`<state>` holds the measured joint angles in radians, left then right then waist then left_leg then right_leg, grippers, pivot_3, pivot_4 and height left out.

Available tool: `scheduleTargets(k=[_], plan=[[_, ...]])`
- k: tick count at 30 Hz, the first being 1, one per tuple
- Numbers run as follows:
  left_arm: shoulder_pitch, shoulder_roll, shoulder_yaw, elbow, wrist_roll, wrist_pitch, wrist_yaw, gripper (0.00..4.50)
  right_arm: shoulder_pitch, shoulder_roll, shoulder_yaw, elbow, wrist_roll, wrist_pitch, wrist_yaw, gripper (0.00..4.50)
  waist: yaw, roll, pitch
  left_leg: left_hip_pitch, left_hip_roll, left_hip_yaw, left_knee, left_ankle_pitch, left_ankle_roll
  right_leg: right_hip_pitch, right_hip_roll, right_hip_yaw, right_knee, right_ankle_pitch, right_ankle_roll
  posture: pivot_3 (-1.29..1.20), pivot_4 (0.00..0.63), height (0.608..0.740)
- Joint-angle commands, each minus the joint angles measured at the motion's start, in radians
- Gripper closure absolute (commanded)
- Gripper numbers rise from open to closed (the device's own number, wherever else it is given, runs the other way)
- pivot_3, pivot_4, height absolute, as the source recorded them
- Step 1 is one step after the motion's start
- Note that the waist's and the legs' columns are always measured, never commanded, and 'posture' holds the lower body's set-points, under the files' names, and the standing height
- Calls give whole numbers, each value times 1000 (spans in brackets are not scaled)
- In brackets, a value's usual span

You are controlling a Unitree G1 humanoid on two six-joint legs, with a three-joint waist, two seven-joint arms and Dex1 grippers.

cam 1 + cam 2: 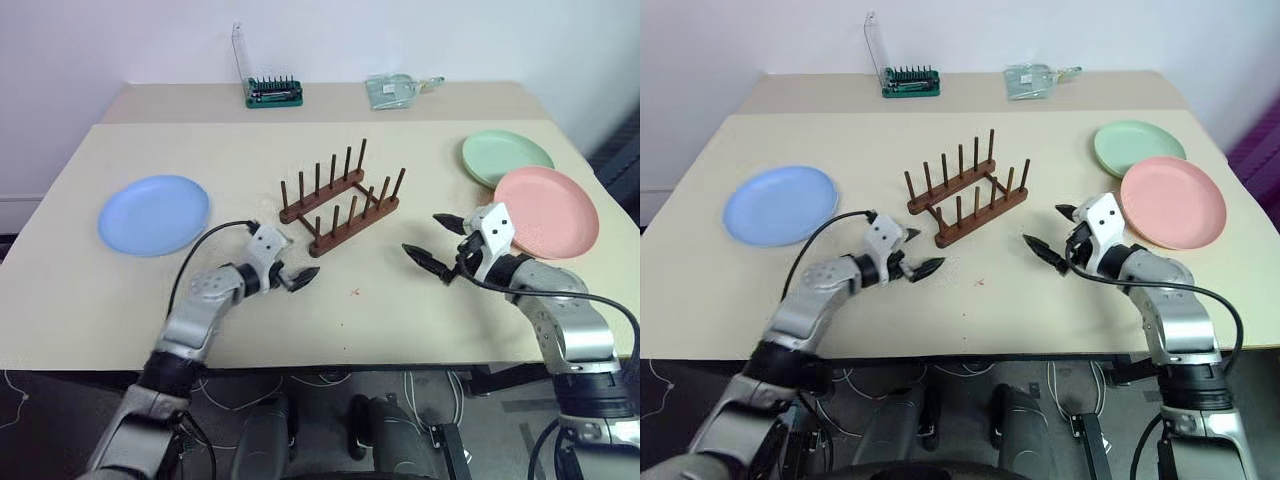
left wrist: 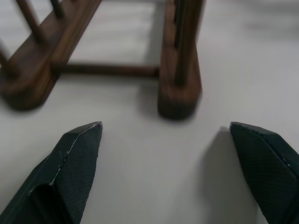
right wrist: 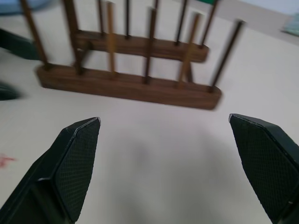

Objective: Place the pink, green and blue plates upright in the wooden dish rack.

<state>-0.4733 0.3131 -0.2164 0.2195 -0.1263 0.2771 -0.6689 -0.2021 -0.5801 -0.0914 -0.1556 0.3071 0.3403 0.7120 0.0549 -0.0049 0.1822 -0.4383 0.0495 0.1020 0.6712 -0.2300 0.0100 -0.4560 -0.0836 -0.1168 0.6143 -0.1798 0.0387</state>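
Note:
The pink plate needs to stand upright in the wooden dish rack (image 1: 342, 200). My right gripper should next grab the pink plate by its rim (image 1: 591, 216) for that.
The wooden dish rack (image 1: 342, 200) stands with nothing in it at the middle of the beige table (image 1: 400, 310), set at a slant. A blue plate (image 1: 154, 214) lies flat at the left. At the right a green plate (image 1: 505, 156) lies flat, with the pink plate (image 1: 547, 210) in front of it and overlapping its near rim. My left gripper (image 1: 294, 262) is open, low over the table just short of the rack's near left end (image 2: 180, 93). My right gripper (image 1: 422, 234) is open too, between the rack (image 3: 126, 86) and the pink plate, facing the rack. Neither gripper holds anything.
A green screwdriver-bit holder (image 1: 274, 93) and a clear plastic packet (image 1: 395, 90) sit on the farther table. A small red mark (image 1: 355, 292) is on the tabletop before the rack. A black cable (image 1: 205, 245) loops from my left wrist.

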Motion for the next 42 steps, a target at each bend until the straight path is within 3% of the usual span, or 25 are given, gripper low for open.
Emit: scheduleTargets(k=[1, 6, 11, 15, 23, 30, 32, 33, 34, 36, 41, 42], plan=[[-10, -47, -47, 106, 37, -42, -11, 1296, 41, 19, 12, -65, -20, -8, -36, 0, -2, 1, -1, 0, 0, 0, 0, 0, 0, 0, 0, 0, 0, 0, 0, 0, 150, 730], [-18, -95, -41, 153, 54, -97, -18, 3682, 88, 43, 31, -106, -46, -8, -86, 0, -3, 4, -3, 0, 0, 0, 0, 0, 0, 0, 0, 0, 0, 0, 0, 0, 150, 730], [-13, -90, -51, 137, 66, -128, -62, 3739, 117, 18, 37, -117, -67, -1, -77, 0, -3, 5, -4, 0, 0, -1, 2, -1, 1, 1, 0, 0, 0, 0, 0, 0, 150, 730], [-56, -54, -107, 170, 100, -232, -198, 3739, 136, -47, 17, -88, -81, -11, -32, 0, -6, 5, -4, 0, 0, -1, 2, -1, 2, 1, 0, 0, 0, 0, 0, 0, 150, 730], [-261, -84, -144, 480, 139, -403, -374, 3739, 173, -80, -44, -84, -90, -25, -49, 0, -11, 4, -3, -5, 0, -3, 7, -2, 4, 0, 0, -3, 0, -1, 0, 0, 150, 730], [-304, -66, -101, 586, 154, -393, -335, 274, 261, -90, -99, -145, -93, -6, -68, 0, -19, 4, -3, -5, 0, -3, 7, -3, 5, 0, 0, -3, 0, -1, 1, 0, 150, 730], [-259, -22, -88, 521, 146, -339, -347, 84, 266, -99, -111, -142, -85, 8, -59, 0, -22, 4, -3, -5, 1, -3, 7, -3, 5, -1, 1, -3, 0, -1, 1, 0, 150, 730], [-236, -5, -83, 484, 139, -312, -356, 0, 269, -103, -114, -143, -84, 13, -55, 520, -30, 4, -3, -4, 1, -3, 7, -3, 5, -1, 1, -3, 0, -1, 1, 0, 150, 730], [-194, 20, -75, 412, 122, -272, -373, 232, 268, -110, -112, -138, -90, 19, -54, 852, -36, 4, -3, -4, 2, -3, 6, -4, 5, -1, 2, -3, 0, -1, 0, 0, 150, 730], [-123, 57, -67, 281, 90, -201, -399, 967, 263, -118, -107, -129, -100, 20, -56, 1811, -51, 4, -4, -4, 3, -3, 6, -4, 5, -1, 2, -3, 0, -1, 0, 0, 150, 730], [66, 139, -152, -136, 61, -21, -454, 3430, 194, -128, -37, -54, -159, 25, -64, 4268, -67, 4, -4, 2, 2, -2, -3, -3, 4, 0, 2, 1, 0, -1, 0, 0, 150, 730], [74, 136, -168, -175, 74, -13, -440, 3502, 180, -128, -26, -39, -171, 26, -67, 4399, -64, 4, -5, 4, 2, -1, -3, -3, 4, 1, 2, 2, 0, -2, 0, 0, 150, 730]])
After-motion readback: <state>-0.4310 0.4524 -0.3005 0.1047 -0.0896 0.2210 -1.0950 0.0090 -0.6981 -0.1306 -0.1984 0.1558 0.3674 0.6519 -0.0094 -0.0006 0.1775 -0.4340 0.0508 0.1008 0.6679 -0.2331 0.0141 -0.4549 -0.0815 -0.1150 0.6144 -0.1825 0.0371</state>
